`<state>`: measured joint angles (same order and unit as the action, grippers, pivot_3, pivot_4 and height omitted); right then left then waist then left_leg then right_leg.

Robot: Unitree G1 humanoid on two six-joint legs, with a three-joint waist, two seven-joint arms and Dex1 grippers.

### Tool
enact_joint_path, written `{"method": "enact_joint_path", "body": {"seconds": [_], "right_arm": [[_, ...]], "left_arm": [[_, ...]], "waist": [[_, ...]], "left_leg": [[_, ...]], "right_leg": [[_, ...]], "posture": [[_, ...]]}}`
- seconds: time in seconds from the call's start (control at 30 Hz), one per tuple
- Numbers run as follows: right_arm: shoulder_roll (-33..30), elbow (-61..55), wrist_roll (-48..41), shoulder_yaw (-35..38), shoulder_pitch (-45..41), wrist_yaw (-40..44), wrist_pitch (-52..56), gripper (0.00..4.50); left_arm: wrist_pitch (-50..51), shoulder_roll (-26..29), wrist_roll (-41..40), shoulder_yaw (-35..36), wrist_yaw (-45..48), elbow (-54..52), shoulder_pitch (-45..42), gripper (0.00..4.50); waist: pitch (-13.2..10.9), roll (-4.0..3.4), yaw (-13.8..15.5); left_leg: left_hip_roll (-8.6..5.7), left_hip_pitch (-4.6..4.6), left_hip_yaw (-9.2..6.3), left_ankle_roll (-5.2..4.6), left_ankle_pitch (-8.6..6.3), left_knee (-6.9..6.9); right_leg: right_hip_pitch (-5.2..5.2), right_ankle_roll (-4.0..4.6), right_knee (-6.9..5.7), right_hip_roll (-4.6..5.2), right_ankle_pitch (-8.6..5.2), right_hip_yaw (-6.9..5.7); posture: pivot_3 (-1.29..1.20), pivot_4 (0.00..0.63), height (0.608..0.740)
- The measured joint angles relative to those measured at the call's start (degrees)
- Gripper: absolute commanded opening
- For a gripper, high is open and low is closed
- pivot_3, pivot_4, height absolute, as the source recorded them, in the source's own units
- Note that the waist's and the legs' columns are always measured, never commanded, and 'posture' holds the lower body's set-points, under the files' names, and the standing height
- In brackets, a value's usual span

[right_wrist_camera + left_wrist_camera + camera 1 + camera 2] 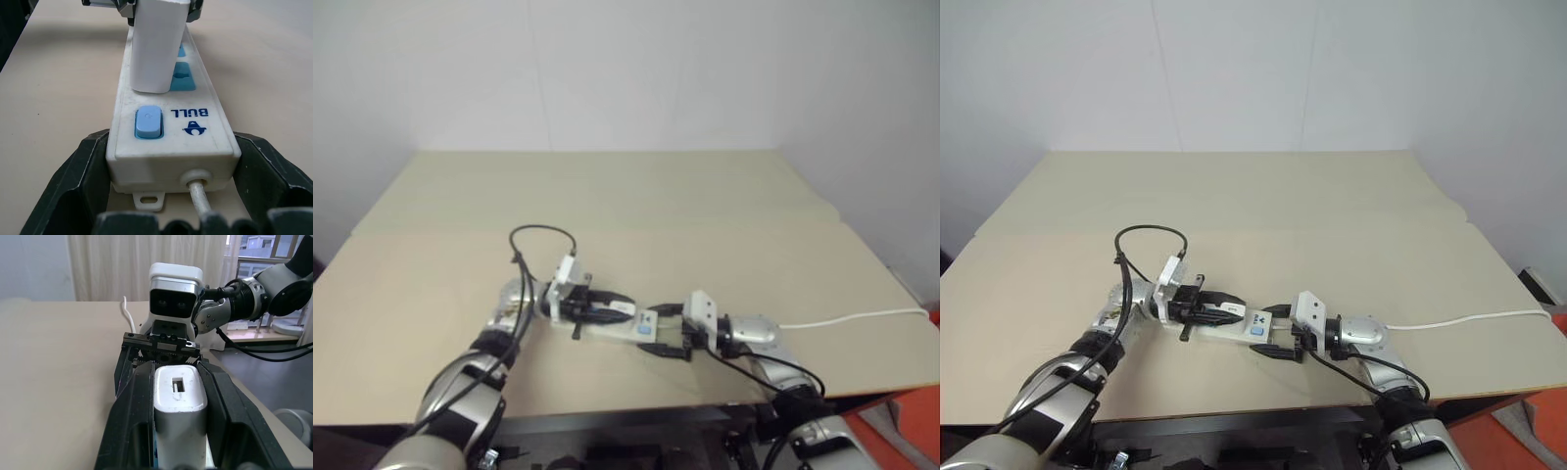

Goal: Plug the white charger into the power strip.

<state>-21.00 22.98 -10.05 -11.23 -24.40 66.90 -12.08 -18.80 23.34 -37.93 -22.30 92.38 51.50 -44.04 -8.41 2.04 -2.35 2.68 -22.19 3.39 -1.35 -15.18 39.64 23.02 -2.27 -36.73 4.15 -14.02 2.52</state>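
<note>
My left gripper should open now, because the white charger (619, 307) is upright with its base on the power strip's top side (619, 330) and would stay in the power strip.
The power strip (171, 139) lies flat near the table's front edge, its blue switch (148, 122) toward my right gripper (668, 335). That gripper is shut on the strip's switch end, with one black finger (85, 166) on each long side. The white charger (178, 396) is clamped between the fingers of my left gripper (612, 305), which is shut on it. The charger stands upright on the strip's top face, over the blue socket (182, 81) nearest the switch. Its prongs are hidden.
The strip's thin white cord (862, 316) runs right across the tan table (607, 196) to its edge. A black cable loop (543, 235) arches over my left wrist. An orange object (913, 423) sits below the table's front right corner.
</note>
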Motion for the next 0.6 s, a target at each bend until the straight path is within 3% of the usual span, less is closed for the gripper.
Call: {"method": "enact_joint_path", "body": {"seconds": [0.4, 0.6], "right_arm": [[0.1, 0.0, 0.0, -0.5, 0.0, -0.7, 0.0, 3.42], [0.0, -0.4, 0.0, -0.6, 0.4, -0.8, 0.0, 3.42]], "left_arm": [[-2.0, 0.0, 0.3, 0.5, 0.0, 0.2, 0.7, 1.02], [-1.2, 1.9, 3.1, 0.2, 0.0, 2.5, 0.1, 2.93]], "waist": [[0.1, -0.04, -0.1], [0.3, -0.36, -0.2]], "left_leg": [[0.01, 0.17, 0.00, 0.00, 0.00, -0.05], [-0.03, 0.19, 0.03, -0.01, -0.01, -0.20]], "right_leg": [[-0.12, 0.01, 0.00, -0.02, 0.00, 0.02], [-0.09, 0.01, 0.07, 0.00, -0.01, 0.08]], "posture": [[0.00, 0.150, 0.740], [0.00, 0.150, 0.740]]}}
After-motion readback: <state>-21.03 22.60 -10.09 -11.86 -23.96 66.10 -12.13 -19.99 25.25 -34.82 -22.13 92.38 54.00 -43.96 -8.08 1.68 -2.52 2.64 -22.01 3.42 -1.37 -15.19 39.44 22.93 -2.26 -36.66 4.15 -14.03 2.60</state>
